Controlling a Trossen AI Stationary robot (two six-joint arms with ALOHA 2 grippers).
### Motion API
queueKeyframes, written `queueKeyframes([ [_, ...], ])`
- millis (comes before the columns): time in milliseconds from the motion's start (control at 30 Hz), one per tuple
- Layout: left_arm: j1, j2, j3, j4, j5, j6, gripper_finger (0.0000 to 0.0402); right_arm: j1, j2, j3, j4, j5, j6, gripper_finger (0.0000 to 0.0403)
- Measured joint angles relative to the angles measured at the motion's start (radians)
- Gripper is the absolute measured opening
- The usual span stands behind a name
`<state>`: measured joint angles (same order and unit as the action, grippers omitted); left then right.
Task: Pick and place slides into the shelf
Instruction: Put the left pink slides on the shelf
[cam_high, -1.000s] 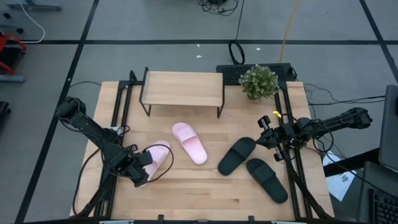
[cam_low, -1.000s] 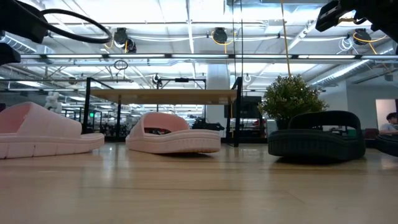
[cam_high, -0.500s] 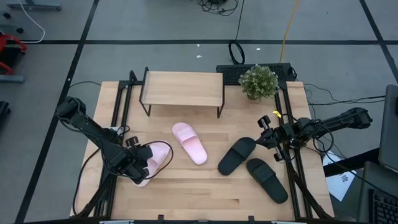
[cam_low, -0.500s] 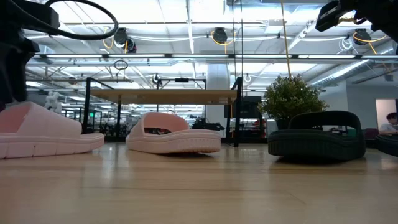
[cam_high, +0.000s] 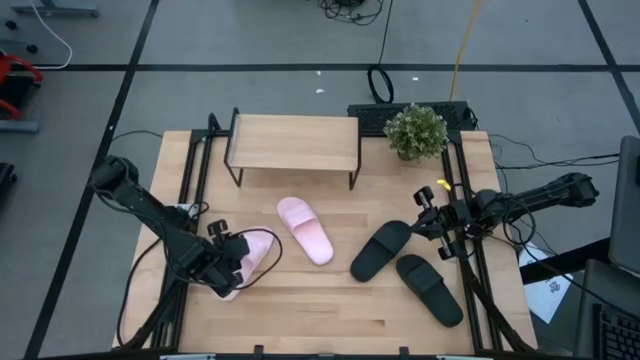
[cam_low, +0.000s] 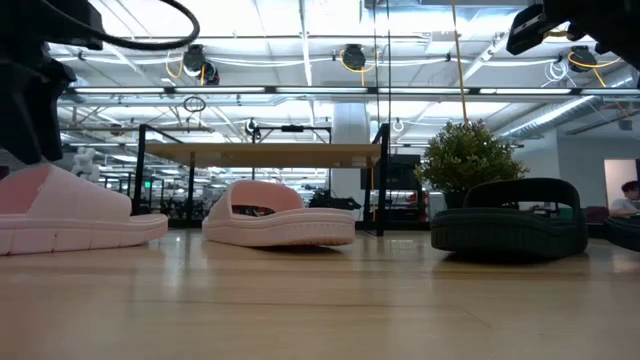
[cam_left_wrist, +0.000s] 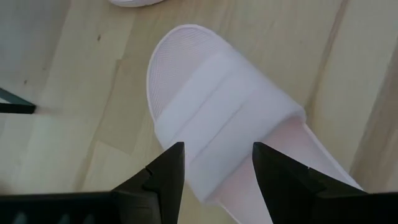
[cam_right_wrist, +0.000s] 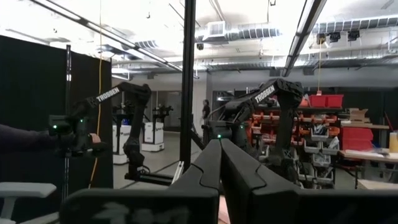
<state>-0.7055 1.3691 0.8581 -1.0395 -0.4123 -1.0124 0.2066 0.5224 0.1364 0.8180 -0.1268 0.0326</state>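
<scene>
My left gripper grabs the pale pink slide by its wide strap next, to place it into the shelf (cam_high: 293, 145).
A pale pink slide (cam_high: 252, 252) lies sole down at the table's near left; it also shows in the left wrist view (cam_left_wrist: 217, 106) and the low view (cam_low: 70, 205). My left gripper (cam_high: 236, 258) is open just above it, one finger on each side of the wide strap (cam_left_wrist: 217, 152), not visibly touching it. A second pink slide (cam_high: 305, 228) lies mid-table. Two black slides (cam_high: 382, 250) (cam_high: 430, 288) lie at the right. The shelf (cam_high: 293, 145) stands on its black legs at the far side. My right gripper (cam_high: 425, 215) waits shut at the right edge.
A small potted plant (cam_high: 416, 130) stands at the far right beside the shelf. Black frame rails (cam_high: 195, 190) run along the table's left and right sides. Bare wood lies between the slides and along the near edge (cam_high: 320, 320).
My left gripper has gone toward the table's right, over the near-left pink slide, and come down toward its strap. The slides have stayed in place.
</scene>
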Motion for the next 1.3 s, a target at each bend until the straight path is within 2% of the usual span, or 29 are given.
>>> queueKeyframes([
  [267, 0.012, 0.047, 0.000, 0.001, 0.030, 0.034, 0.0186, 0.000, 0.000, 0.000, -0.004, 0.000, 0.000, 0.0000],
  [500, 0.009, 0.062, 0.000, 0.035, 0.098, 0.008, 0.0186, 0.000, 0.000, 0.000, -0.003, 0.000, -0.003, 0.0000],
  [633, 0.005, 0.062, 0.000, 0.051, 0.096, 0.024, 0.0186, 0.000, 0.000, 0.000, 0.000, 0.014, -0.022, 0.0000],
  [867, 0.006, 0.065, 0.000, 0.050, 0.021, 0.073, 0.0186, 0.000, 0.000, 0.000, -0.004, 0.129, -0.043, 0.0000],
  [1300, 0.011, 0.065, 0.000, 0.048, 0.016, 0.128, 0.0186, 0.000, 0.000, 0.000, -0.004, 0.127, -0.045, 0.0000],
])
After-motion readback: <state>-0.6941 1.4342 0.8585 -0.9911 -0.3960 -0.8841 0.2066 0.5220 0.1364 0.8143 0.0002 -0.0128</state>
